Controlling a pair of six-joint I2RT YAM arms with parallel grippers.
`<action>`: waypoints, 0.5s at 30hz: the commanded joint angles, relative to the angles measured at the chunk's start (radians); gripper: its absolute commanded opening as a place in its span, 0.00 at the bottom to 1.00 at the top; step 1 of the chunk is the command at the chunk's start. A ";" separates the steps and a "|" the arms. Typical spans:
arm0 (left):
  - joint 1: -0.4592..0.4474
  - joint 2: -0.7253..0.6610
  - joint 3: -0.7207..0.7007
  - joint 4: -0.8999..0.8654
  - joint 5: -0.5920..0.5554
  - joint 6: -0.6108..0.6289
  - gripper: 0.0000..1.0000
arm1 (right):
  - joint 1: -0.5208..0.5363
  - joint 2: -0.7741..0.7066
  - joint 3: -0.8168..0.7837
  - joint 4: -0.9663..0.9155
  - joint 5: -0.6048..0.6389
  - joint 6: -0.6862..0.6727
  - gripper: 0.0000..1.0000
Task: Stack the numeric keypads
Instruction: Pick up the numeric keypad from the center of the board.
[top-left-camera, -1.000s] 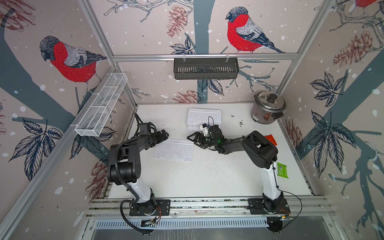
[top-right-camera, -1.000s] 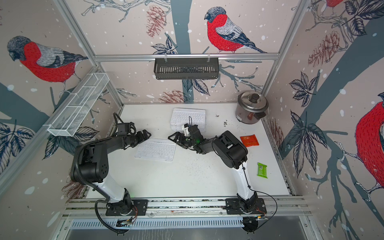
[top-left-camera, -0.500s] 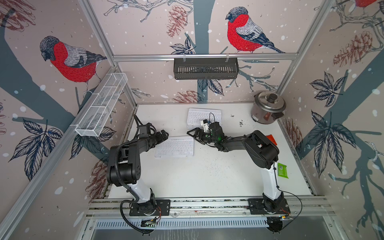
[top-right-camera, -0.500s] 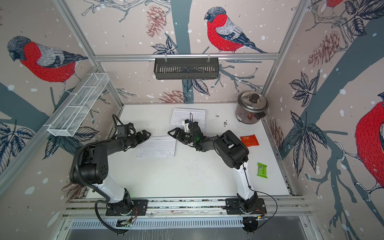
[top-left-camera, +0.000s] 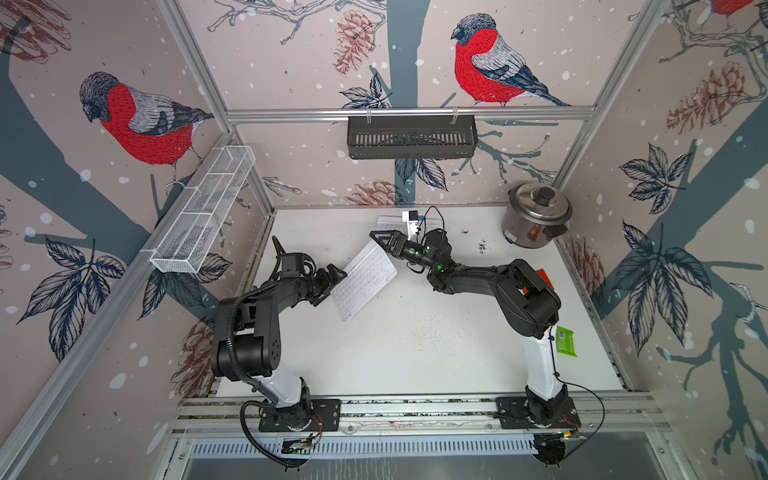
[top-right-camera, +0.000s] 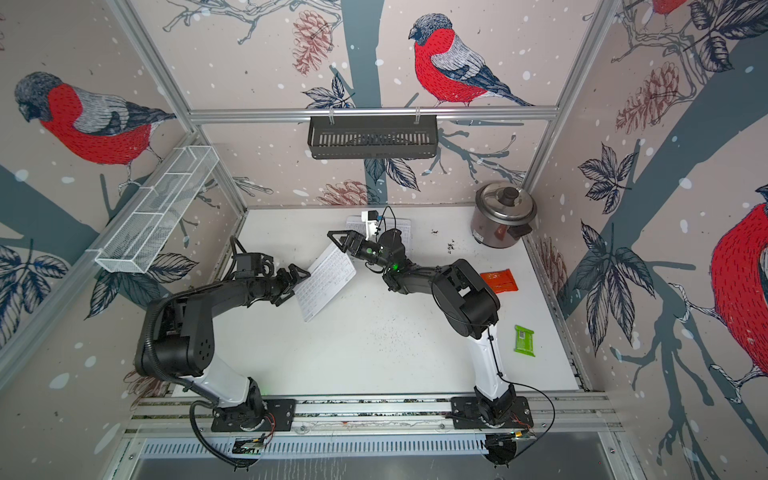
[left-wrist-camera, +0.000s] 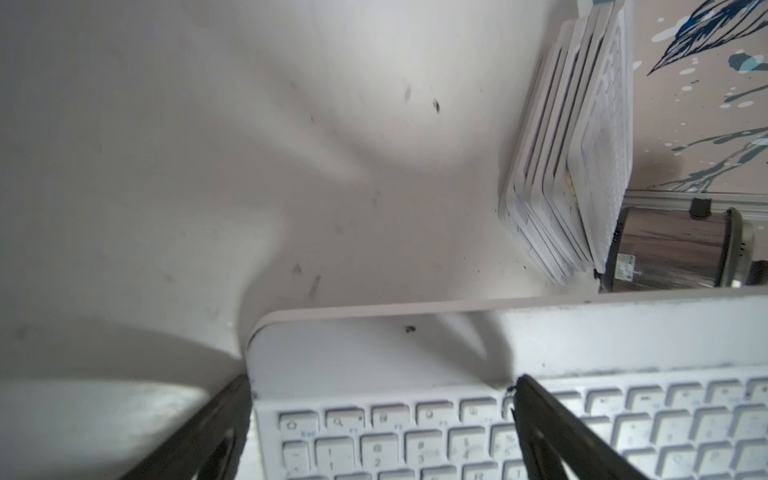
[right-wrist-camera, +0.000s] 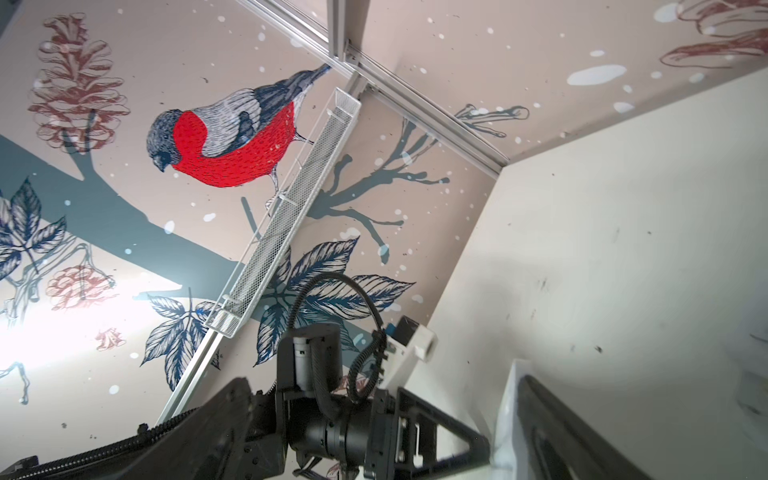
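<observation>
My right gripper grabs the loose keyboard by its far-end edge next, so its bottom and near end stay free to settle on the stack.
A white keyboard (top-left-camera: 365, 280) (top-right-camera: 326, 282) lies turned diagonally in the middle of the table (top-left-camera: 415, 345). My left gripper (top-left-camera: 332, 286) (top-right-camera: 296, 286) is open at its near-left end. In the left wrist view the gripper (left-wrist-camera: 380, 380) straddles a corner of the keyboard (left-wrist-camera: 415, 432), one finger beside the edge and one over the keys. My right gripper (top-left-camera: 380, 245) (right-wrist-camera: 382, 380) is open at the far end, with the keyboard's edge (right-wrist-camera: 507, 415) against one finger. A stack of several keyboards (top-left-camera: 386, 223) (left-wrist-camera: 573, 166) sits behind, partly hidden by my right arm.
A steel rice cooker (top-left-camera: 536, 220) stands at the back right. A green packet (top-left-camera: 566, 340) and an orange packet (top-right-camera: 498, 282) lie along the right side. A black basket (top-left-camera: 411, 137) hangs on the back wall and a white wire basket (top-left-camera: 203, 208) on the left wall.
The loose keyboard has swung from lying square to a steep diagonal and shifted toward the back. My right gripper moved back toward the stack; my left gripper followed the keyboard's near end.
</observation>
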 joint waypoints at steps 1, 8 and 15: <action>-0.023 -0.014 -0.012 -0.041 0.223 -0.103 0.96 | 0.026 0.034 -0.001 -0.133 -0.158 0.110 1.00; -0.033 -0.034 -0.045 0.003 0.199 -0.143 0.96 | 0.020 0.034 -0.041 -0.057 -0.096 0.236 0.99; -0.034 -0.037 -0.066 0.004 0.185 -0.138 0.96 | 0.002 -0.044 -0.123 -0.146 -0.070 0.231 1.00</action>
